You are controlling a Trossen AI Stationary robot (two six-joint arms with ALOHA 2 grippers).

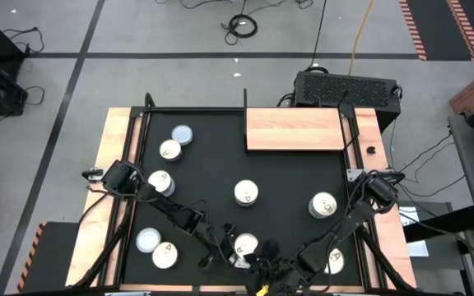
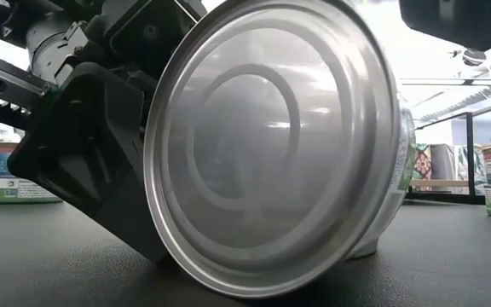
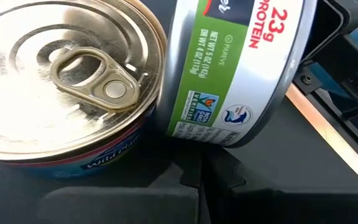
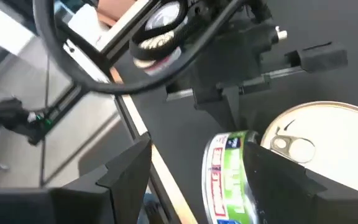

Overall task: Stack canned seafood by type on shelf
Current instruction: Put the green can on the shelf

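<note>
I should grab the green-label can by its two rimmed ends with my right gripper next. Then I can stack it by type on the shelf (image 1: 293,129).
A green-label can (image 3: 229,68) stands tilted on its lower rim (image 2: 254,286) on the black mat, near the table's front edge. It leans against an upright pull-tab can (image 3: 73,81) (image 1: 245,244). My left gripper (image 3: 197,177) is shut, its tip low at the mat just short of both cans. My right gripper (image 4: 197,180) is open, with the tilted can (image 4: 229,180) between its fingers, close to one finger (image 4: 278,180). The wooden shelf (image 1: 293,129) lies at the far edge with no can on it. My left gripper's shut tip stands at the foot of the tilted can's label wall (image 3: 194,134); I cannot tell whether it touches. My right gripper has one finger beside the tilted can's top rim (image 4: 250,155); I cannot tell whether it touches, and the other finger (image 4: 126,168) stands well clear.
Several more cans stand scattered on the mat: some at the left (image 1: 169,150), one in the middle (image 1: 246,193), two at the right (image 1: 323,205) (image 1: 333,261), two at the near left (image 1: 148,239). Both arms crowd the front centre.
</note>
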